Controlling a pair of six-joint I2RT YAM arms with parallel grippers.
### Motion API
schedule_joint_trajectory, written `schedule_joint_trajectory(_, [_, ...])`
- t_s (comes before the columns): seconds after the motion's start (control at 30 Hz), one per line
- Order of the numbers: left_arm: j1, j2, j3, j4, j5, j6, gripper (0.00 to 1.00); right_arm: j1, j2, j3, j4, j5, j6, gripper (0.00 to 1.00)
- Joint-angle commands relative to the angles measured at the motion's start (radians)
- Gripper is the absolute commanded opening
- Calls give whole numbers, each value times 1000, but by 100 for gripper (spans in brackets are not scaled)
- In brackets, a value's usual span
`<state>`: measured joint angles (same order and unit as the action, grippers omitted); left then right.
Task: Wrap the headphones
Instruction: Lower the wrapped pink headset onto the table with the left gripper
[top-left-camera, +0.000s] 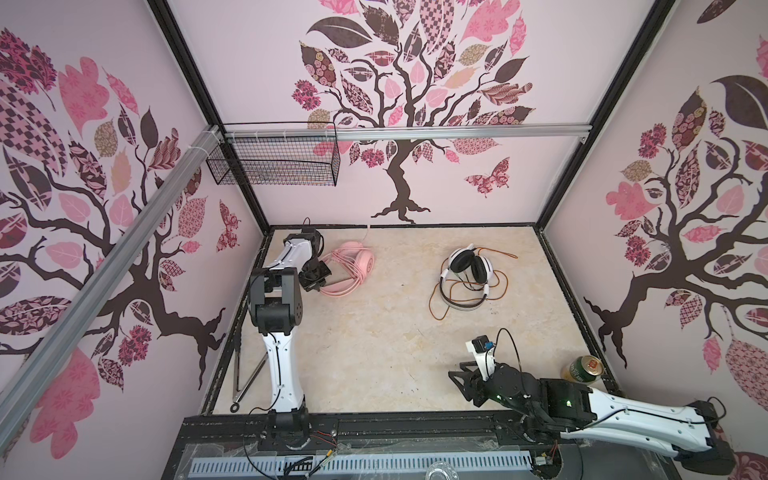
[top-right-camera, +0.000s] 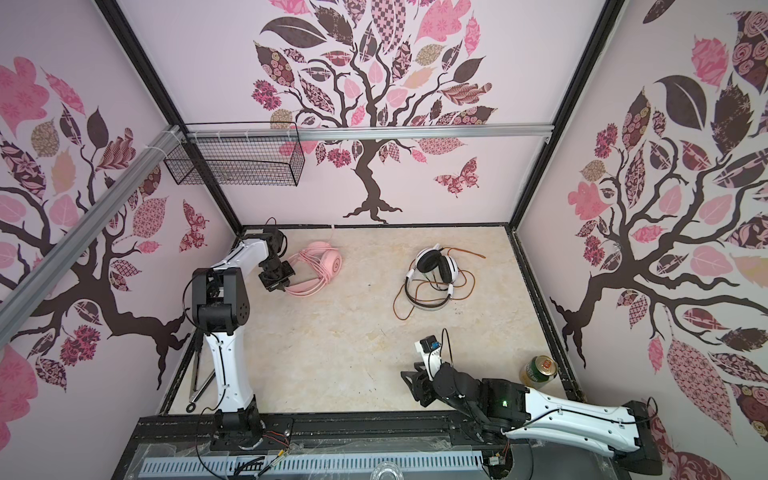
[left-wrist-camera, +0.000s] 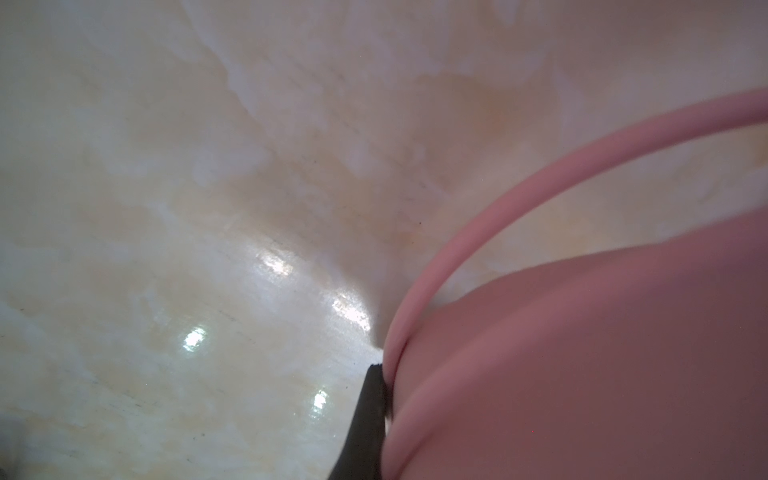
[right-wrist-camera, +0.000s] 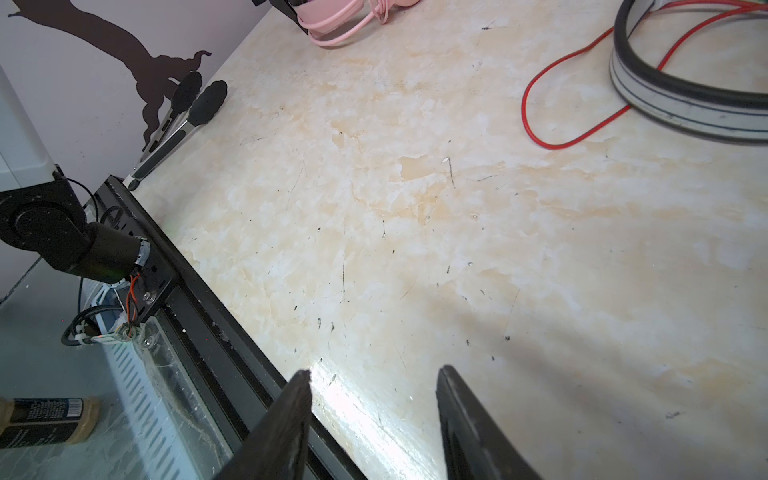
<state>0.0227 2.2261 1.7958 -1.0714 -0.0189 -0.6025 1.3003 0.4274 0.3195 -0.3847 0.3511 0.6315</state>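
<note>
The pink headphones (top-left-camera: 359, 259) with the cable wound around them are close above the flat table, so they would settle onto it together if the left gripper opened now.
The pink headphones (top-left-camera: 359, 259) (top-right-camera: 328, 266) are held close above the back left of the table, their pink cable wound around them. My left gripper (top-left-camera: 321, 282) (top-right-camera: 283, 284) is down at their near-left side. In the left wrist view it (left-wrist-camera: 386, 374) is shut on the pink cable (left-wrist-camera: 457, 232); only one black finger (left-wrist-camera: 365, 415) shows, the rest is hidden behind pink plastic. The white-and-black headphones (top-left-camera: 471, 266) (top-right-camera: 436, 268) lie at the back right with their orange-red cable (top-left-camera: 436, 307) (right-wrist-camera: 540, 104) spread loose around them. My right gripper (top-left-camera: 461, 376) (top-right-camera: 411, 376) (right-wrist-camera: 374, 374) hovers open and empty near the front edge.
Metal tongs (top-left-camera: 249, 374) (right-wrist-camera: 178, 120) lie along the left edge. A green and gold can (top-left-camera: 582, 368) (top-right-camera: 538, 370) stands at the front right corner. A black wire basket (top-left-camera: 274, 160) hangs on the back rail. A dark bottle (right-wrist-camera: 41, 419) lies below the table's front frame.
</note>
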Motion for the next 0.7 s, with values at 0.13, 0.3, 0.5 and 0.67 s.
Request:
schedule_joint_trajectory(0.13, [-1, 15, -30, 18, -15, 3, 10, -1, 0, 43, -17, 22, -8, 52])
schedule_joint_trajectory(0.3, [-1, 7, -32, 20, -20, 2, 22, -1, 6, 45, -16, 17, -8, 53])
schedule_joint_trajectory(0.5, [-1, 3, -31, 18, -24, 7, 28, -1, 5, 44, -16, 16, -8, 53])
schedule_joint_trajectory(0.67, [-1, -2, -26, 16, -26, 10, 38, -1, 11, 49, -13, 18, -12, 53])
